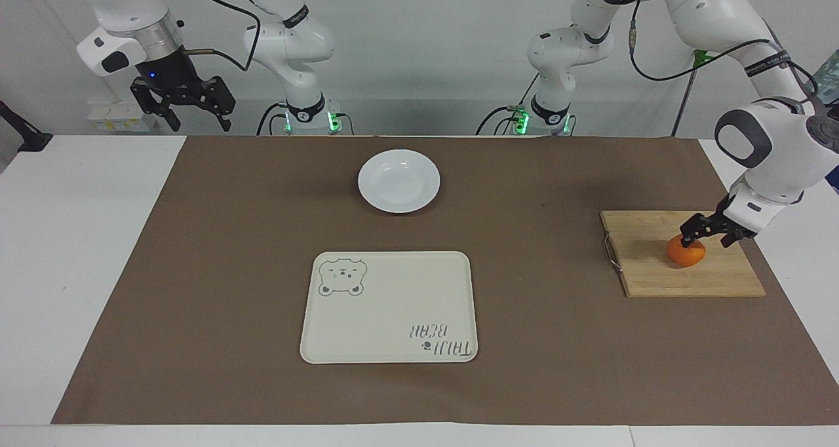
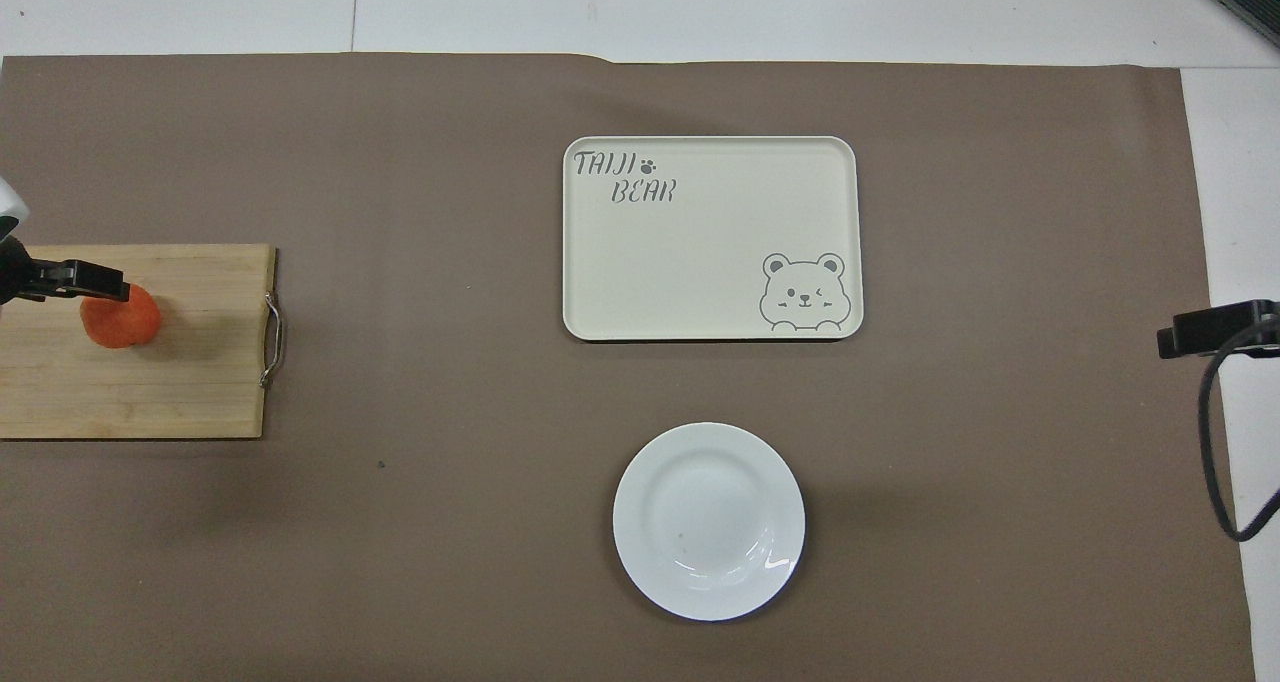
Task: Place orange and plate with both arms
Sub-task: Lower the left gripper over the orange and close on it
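The left gripper has to lower about 4 cm before it closes on the orange point(image 2: 121, 321). A fingertip covers the orange's edge in the overhead view, but the gripper is still too high and would miss if it closed now.
The orange point(image 1: 686, 253) lies on a wooden cutting board point(image 1: 655, 267) toward the left arm's end of the table. My left gripper point(image 1: 706, 236) is open and low over the orange, one fingertip right at its top; I cannot tell whether it touches. In the overhead view one of its fingers point(image 2: 88, 280) covers the edge of the orange point(image 2: 125, 322). The white plate point(image 1: 398, 180) sits empty near the robots, mid-table; it also shows in the overhead view point(image 2: 708, 520). My right gripper point(image 1: 195, 114) is open and waits high over the right arm's end of the table.
A cream bear-print tray point(image 1: 389, 307) lies empty, farther from the robots than the plate; it also shows in the overhead view point(image 2: 712, 238). The cutting board point(image 2: 190, 382) has a metal handle on the side toward the tray. A brown mat point(image 1: 196, 270) covers the table.
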`<state>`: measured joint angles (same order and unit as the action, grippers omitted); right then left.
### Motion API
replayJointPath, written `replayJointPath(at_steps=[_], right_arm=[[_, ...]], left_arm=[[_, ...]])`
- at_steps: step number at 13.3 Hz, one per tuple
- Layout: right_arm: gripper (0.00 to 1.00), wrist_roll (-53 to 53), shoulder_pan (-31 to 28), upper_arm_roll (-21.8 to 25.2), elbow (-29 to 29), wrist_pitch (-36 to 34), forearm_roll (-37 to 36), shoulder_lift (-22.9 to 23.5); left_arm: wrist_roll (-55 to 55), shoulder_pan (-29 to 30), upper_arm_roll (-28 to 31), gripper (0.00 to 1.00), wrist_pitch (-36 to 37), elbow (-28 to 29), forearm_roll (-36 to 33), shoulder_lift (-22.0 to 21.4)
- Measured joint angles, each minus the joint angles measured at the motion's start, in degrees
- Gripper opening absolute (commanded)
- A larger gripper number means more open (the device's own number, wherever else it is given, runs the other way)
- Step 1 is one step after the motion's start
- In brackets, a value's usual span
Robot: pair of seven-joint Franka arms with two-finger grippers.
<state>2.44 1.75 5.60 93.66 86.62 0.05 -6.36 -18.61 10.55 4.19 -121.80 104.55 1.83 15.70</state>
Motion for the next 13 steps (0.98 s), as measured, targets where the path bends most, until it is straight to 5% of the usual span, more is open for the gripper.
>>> replayJointPath(at_steps=[13], right_arm=[[1.00,0.00,0.15,-0.63,-0.01,-0.07,0.00,-0.03]], left_arm=[[6.55,0.42,-0.32,1.00,-7.73,7.06,0.07,0.13]])
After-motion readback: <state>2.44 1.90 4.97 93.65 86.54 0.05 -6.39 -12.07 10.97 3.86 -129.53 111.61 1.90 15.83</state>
